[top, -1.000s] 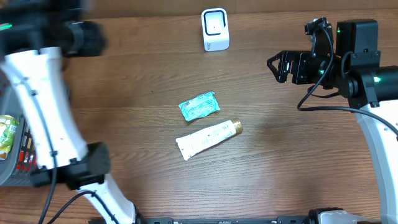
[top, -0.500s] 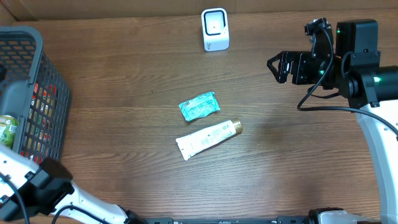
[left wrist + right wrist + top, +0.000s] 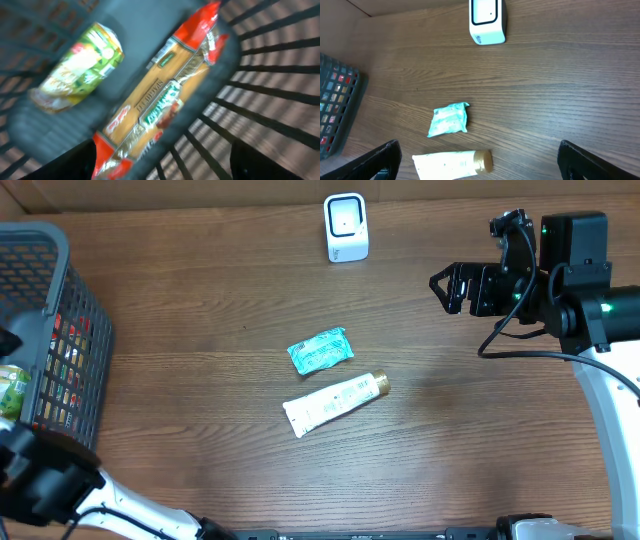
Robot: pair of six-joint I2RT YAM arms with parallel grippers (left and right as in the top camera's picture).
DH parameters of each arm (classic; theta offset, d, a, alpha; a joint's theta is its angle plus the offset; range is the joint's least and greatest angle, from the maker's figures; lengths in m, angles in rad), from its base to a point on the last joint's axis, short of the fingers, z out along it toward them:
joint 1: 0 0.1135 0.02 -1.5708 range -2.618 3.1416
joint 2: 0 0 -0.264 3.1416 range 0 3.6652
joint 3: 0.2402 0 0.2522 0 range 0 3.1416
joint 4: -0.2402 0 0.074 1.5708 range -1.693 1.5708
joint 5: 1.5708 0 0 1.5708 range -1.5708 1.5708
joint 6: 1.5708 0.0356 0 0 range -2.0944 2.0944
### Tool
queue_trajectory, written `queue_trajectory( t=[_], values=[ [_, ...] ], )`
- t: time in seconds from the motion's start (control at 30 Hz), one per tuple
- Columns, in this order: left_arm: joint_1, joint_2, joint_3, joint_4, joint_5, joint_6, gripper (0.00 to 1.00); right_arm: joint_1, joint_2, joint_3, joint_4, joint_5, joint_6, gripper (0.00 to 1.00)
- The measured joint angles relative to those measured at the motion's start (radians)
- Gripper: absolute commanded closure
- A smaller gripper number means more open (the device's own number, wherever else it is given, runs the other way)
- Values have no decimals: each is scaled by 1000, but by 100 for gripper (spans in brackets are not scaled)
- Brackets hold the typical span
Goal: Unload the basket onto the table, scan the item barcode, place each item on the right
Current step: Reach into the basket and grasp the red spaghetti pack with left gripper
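The left gripper grabs the red-and-orange long packet [image 3: 160,95] across its middle, by its long sides, next, to lay it flat on the tabletop for scanning.
The white barcode scanner [image 3: 346,227] stands upright at the table's far edge, also in the right wrist view [image 3: 487,21]. Mid-table lie a teal packet [image 3: 320,350] [image 3: 449,120] and, just nearer, a white tube with a gold cap [image 3: 335,402] [image 3: 454,165]. My right gripper [image 3: 442,286] [image 3: 479,150] hangs open above the table to their right, holding nothing. My left gripper [image 3: 162,152] is open over the grey basket [image 3: 40,250]. Below it, on the basket floor, lie a red-and-orange long packet [image 3: 160,95] and a green packet [image 3: 80,65], blurred by motion.
The basket's barred wall [image 3: 270,75] rises close to my left fingers. The left arm's white link [image 3: 130,505] crosses the near left corner of the table. Brown wood tabletop [image 3: 200,320] surrounds the two loose items.
The left arm has swung off the table's left side toward the near corner, uncovering the basket. Its jaws have spread wider. The right arm and the table items have not moved.
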Motion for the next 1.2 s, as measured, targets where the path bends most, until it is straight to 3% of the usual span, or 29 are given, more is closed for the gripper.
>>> queue_trajectory(
  t=[0.23, 0.47, 0.6, 0.63, 0.67, 0.7, 0.73, 0.77, 1.0, 1.2],
  values=[
    [-21, 164, -81, 95, -10, 37, 23, 0, 0, 0, -4, 2, 0, 0],
    [-52, 289, -82, 148, 14, 122, 13, 0, 0, 0, -4, 3, 0, 0],
    [-70, 322, -82, 168, 12, 144, 12, 0, 0, 0, -5, 3, 0, 0],
    [-70, 322, -81, 173, 13, 146, 17, 0, 0, 0, -5, 2, 0, 0],
    [-72, 325, -81, 177, 11, 148, 29, 0, 0, 0, -4, 3, 0, 0],
    [-76, 325, -79, 177, 12, 153, 46, 0, 0, 0, -4, 2, 0, 0],
    [-76, 326, -79, 178, 13, 152, 75, 0, 0, 0, -5, 2, 0, 0],
    [-76, 328, -79, 180, 16, 159, 96, 0, 0, 0, -5, 2, 1, 0],
    [-76, 332, -39, 158, 39, 180, 96, 0, 0, 0, -2, 2, 0, 0],
    [-76, 387, 111, -12, 19, 187, 96, 0, 0, 0, 8, 2, 0, 0]
  ],
)
